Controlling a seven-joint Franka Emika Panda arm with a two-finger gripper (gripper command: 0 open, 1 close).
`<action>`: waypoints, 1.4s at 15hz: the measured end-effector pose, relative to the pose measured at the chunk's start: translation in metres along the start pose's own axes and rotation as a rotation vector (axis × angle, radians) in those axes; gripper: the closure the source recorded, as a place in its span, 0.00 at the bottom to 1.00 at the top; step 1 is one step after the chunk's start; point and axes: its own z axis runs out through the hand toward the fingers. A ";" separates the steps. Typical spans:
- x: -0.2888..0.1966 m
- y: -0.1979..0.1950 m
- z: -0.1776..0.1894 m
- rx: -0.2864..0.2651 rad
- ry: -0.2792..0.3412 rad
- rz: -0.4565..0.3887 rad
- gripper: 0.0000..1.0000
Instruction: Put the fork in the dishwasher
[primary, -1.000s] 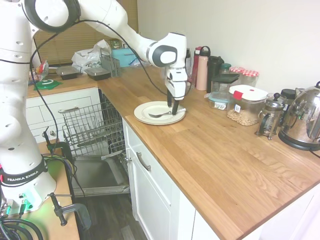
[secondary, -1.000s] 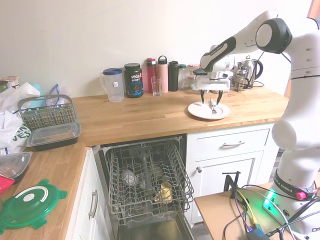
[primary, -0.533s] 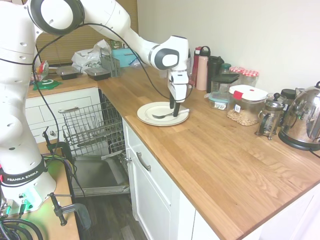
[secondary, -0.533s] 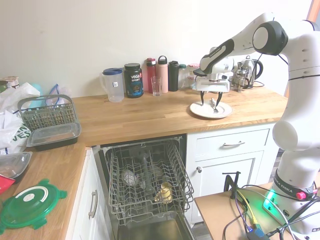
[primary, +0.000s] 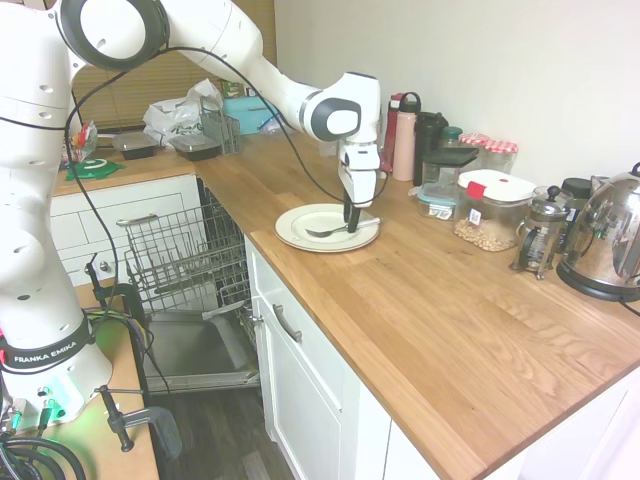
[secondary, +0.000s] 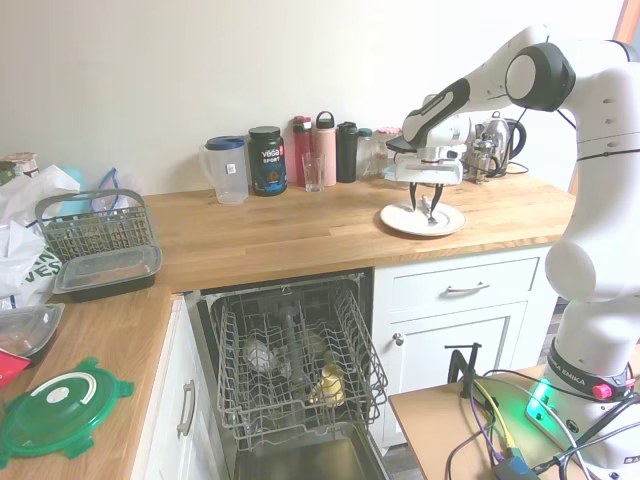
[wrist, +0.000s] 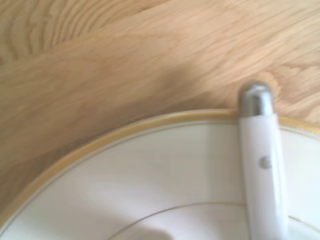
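Observation:
I need to grab the fork by its pale handle (primary: 362, 225) next with my gripper, since the teeth of the fork lie on the cream plate (primary: 300, 235).
The fork (primary: 335, 229) lies on a cream plate (primary: 300, 235) on the wooden counter, near the front edge. My gripper (primary: 350, 218) points straight down onto the plate. In the second exterior view the gripper (secondary: 426, 203) is open, a finger on either side of the fork (secondary: 429, 211) above the plate (secondary: 400, 222). The wrist view shows the fork's pale handle with a rounded metal end (wrist: 257, 145) crossing the plate rim (wrist: 125, 132). The dishwasher (secondary: 295, 350) stands open under the counter with its wire rack (primary: 185, 255) pulled out over the dropped door (primary: 195, 355).
Bottles and a jug (secondary: 300, 155) line the wall behind the plate. Jars, a French press and a steel kettle (primary: 610, 240) stand further along. A cutlery basket (secondary: 95, 225), food containers and a green lid (secondary: 60, 415) sit on the side counter. Dishes lie in the rack.
My gripper has shifted a little along the counter toward the jars, and the plate with the fork has slid slightly the same way.

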 end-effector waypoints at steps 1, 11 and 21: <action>0.000 0.000 0.000 0.000 0.000 0.000 1.00; -0.002 -0.003 -0.002 0.019 0.006 -0.004 1.00; -0.126 0.066 -0.134 0.173 0.241 -0.164 1.00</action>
